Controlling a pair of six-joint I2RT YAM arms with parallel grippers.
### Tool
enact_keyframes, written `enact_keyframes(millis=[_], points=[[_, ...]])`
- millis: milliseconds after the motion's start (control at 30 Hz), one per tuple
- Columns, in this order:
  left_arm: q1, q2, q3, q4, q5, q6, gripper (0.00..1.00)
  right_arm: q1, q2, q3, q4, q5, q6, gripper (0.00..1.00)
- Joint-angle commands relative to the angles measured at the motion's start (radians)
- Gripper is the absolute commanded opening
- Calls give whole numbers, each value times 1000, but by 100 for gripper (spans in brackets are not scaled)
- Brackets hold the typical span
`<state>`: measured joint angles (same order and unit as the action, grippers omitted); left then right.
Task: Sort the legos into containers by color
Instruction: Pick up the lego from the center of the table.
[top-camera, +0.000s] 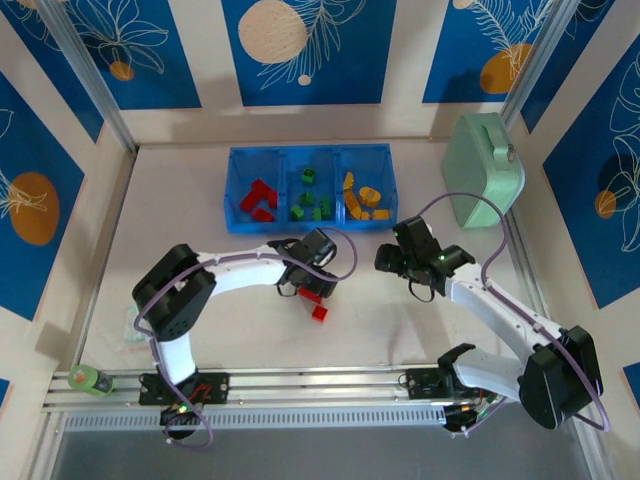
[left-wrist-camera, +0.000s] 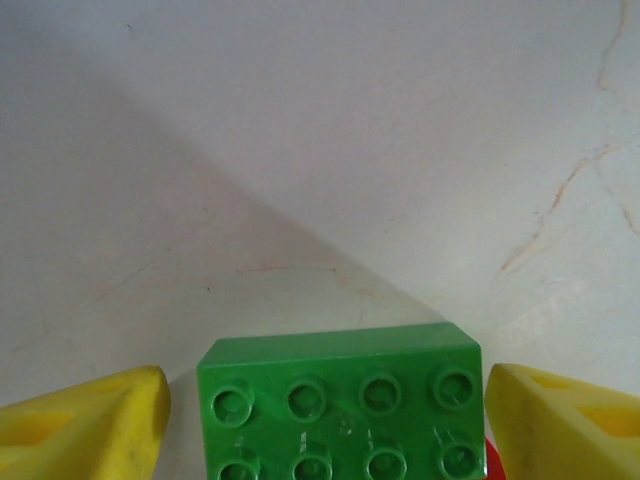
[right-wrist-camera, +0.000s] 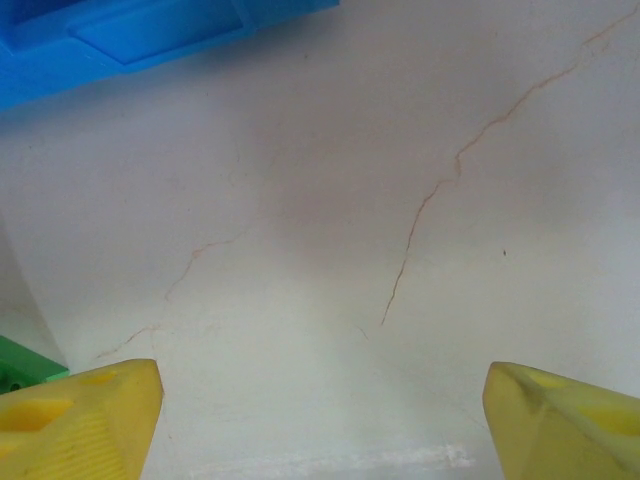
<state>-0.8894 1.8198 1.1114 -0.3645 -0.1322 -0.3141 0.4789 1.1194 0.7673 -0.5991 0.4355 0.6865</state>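
Observation:
The green brick sits between my open yellow fingers in the left wrist view, level beside its short ends, so it is time to close my left gripper on it.
The blue tray holds red legos in its left compartment, green ones in the middle and orange ones on the right. My left gripper hangs low over the table in front of the tray. In the left wrist view a green brick lies between its yellow fingertips, with a slim gap on the left; the left gripper is open. Two red legos lie just beside it. My right gripper is open over bare table, its fingertips wide apart.
A mint-green rounded case stands at the back right. A green tape roll sits on the front rail at the left. The tray's blue edge shows ahead of the right gripper, and a green sliver at its left.

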Motion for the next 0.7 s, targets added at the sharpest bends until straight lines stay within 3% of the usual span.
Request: enact_keyframes(millis=[0,167,467,667], points=[[-20,36,37,-52,-15,24,81,-9,-30,-18,22,-18,24,84],[-34,59,57,-69,-21,18,77,-16,-51,-32,25,-23,29,84],[-36,47,90,-97,-50,6,54,-16,-92,-55,22,-32,41,82],[15,-60,68,-32,1,-32,54,-15,-136,-76,4,-38,48,82]])
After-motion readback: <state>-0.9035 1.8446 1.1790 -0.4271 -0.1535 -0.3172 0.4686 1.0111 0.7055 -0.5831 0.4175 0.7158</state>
